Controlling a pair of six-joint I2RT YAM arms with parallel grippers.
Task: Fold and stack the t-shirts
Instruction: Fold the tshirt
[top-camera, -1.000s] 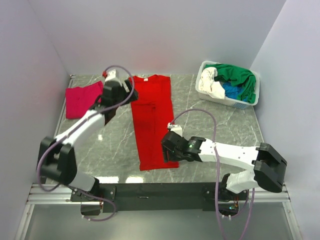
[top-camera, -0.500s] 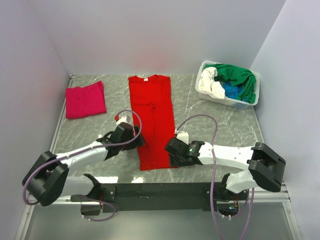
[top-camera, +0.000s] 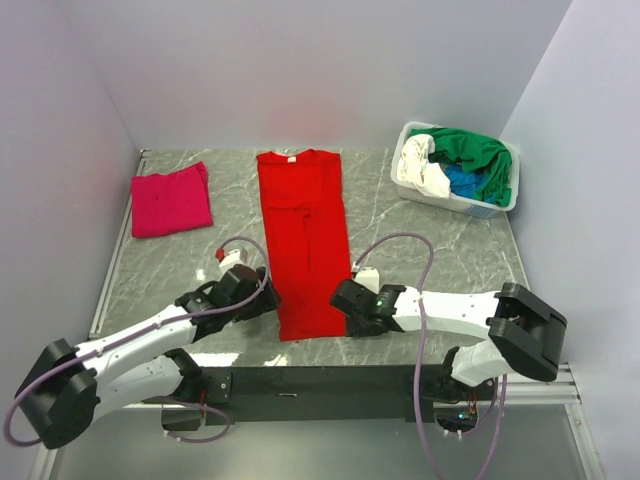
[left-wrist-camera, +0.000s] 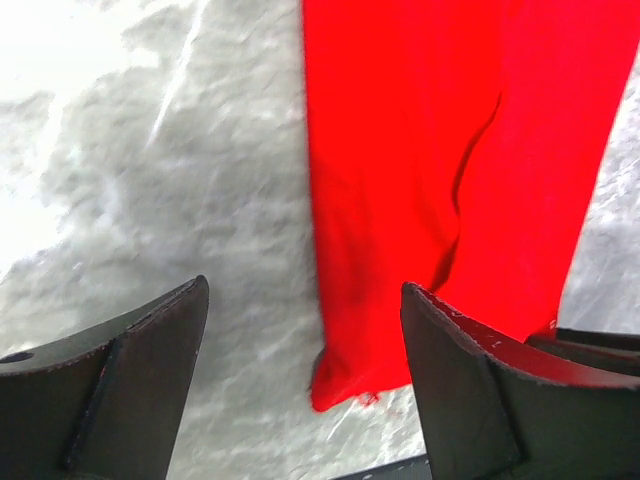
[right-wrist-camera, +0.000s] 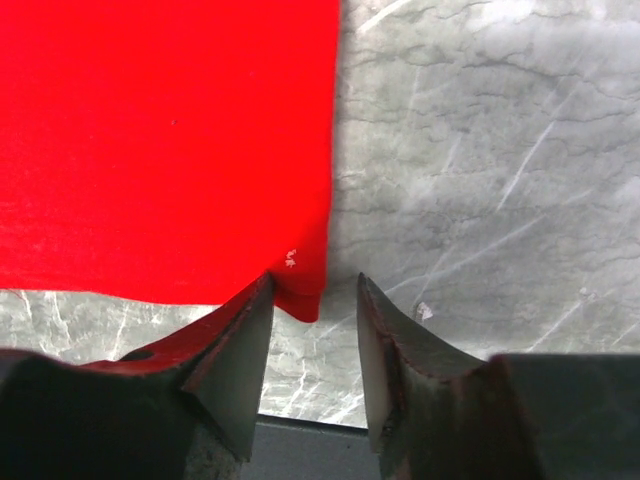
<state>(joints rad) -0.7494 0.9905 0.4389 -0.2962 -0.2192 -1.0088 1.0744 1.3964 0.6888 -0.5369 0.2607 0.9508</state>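
Observation:
The robot's left gripper will next pick up the red t-shirt by its near corner, opposite the right gripper's corner. Then the robot will fold the hem toward the collar.
A bright red t-shirt (top-camera: 305, 240) lies folded into a long strip down the middle of the table, collar at the far end. My left gripper (top-camera: 264, 298) stands open just left of its near left corner. In the left wrist view that corner (left-wrist-camera: 335, 385) lies between the wide-spread jaws of the left gripper (left-wrist-camera: 305, 288), nearer the right one. My right gripper (top-camera: 342, 306) is at the near right corner. In the right wrist view the red cloth (right-wrist-camera: 170, 140) ends in a corner that sits between the narrowed jaws of the right gripper (right-wrist-camera: 315, 280), against the left finger, with a gap to the right one. A magenta-pink t-shirt (top-camera: 170, 203) lies folded at the far left.
A white basket (top-camera: 455, 205) at the far right holds green (top-camera: 472, 150), white (top-camera: 420, 170) and blue (top-camera: 462, 182) shirts. Grey walls close in on the left, back and right. The black rail (top-camera: 300, 380) of the arm bases runs along the near edge.
My left arm swung from the far end beside the pink shirt down to the red shirt's near left corner. The right gripper's jaws narrowed around the near right corner.

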